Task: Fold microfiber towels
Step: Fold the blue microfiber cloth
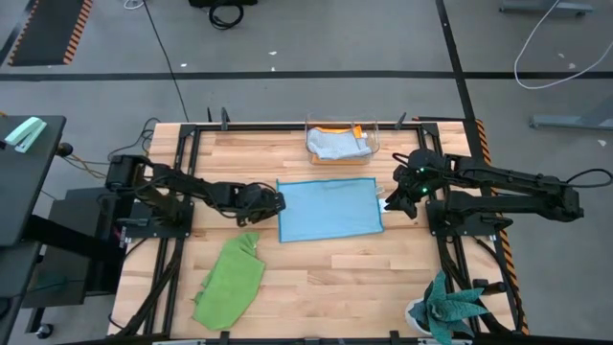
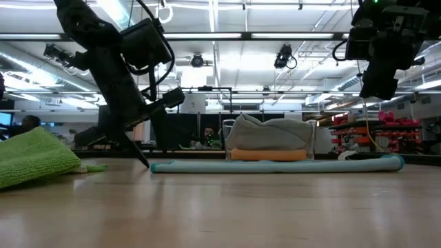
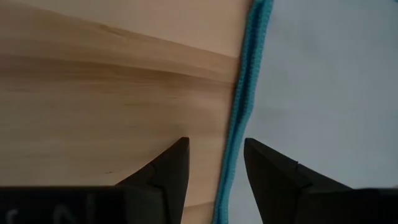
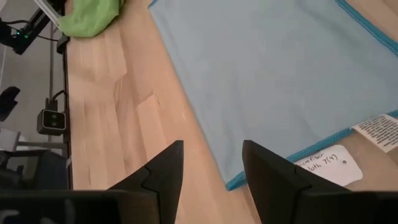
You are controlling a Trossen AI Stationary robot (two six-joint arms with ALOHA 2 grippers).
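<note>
I need to fold the towel over, so my left gripper should grab the light blue towel (image 1: 329, 209) by its teal stitched edge (image 1: 279, 217) next.
The light blue towel (image 1: 329, 209) lies spread flat at the table's middle. My left gripper (image 1: 280, 203) is low at its left edge and open. In the left wrist view its fingertips (image 3: 214, 146) stand on either side of the stitched edge (image 3: 239, 118). My right gripper (image 1: 395, 198) hangs open above the towel's right edge, with nothing between its fingers (image 4: 211, 149). The lime green towel (image 1: 230, 283) lies crumpled at the near left. A grey towel (image 1: 335, 146) rests on an orange one (image 2: 269, 155) inside the clear box (image 1: 375, 134). My left gripper comes slanting down from the table's left, one finger over the bare wood and one over the blue cloth (image 3: 273, 168). I cannot tell whether either finger touches the towel's edge. The towel lies flat on the table.
The clear box stands at the far edge, behind the blue towel. A teal spiky plant (image 1: 450, 307) sits at the near right corner. White labels (image 4: 329, 165) lie on the wood by the blue towel's right edge. Bare wood (image 1: 326, 287) runs along the near side.
</note>
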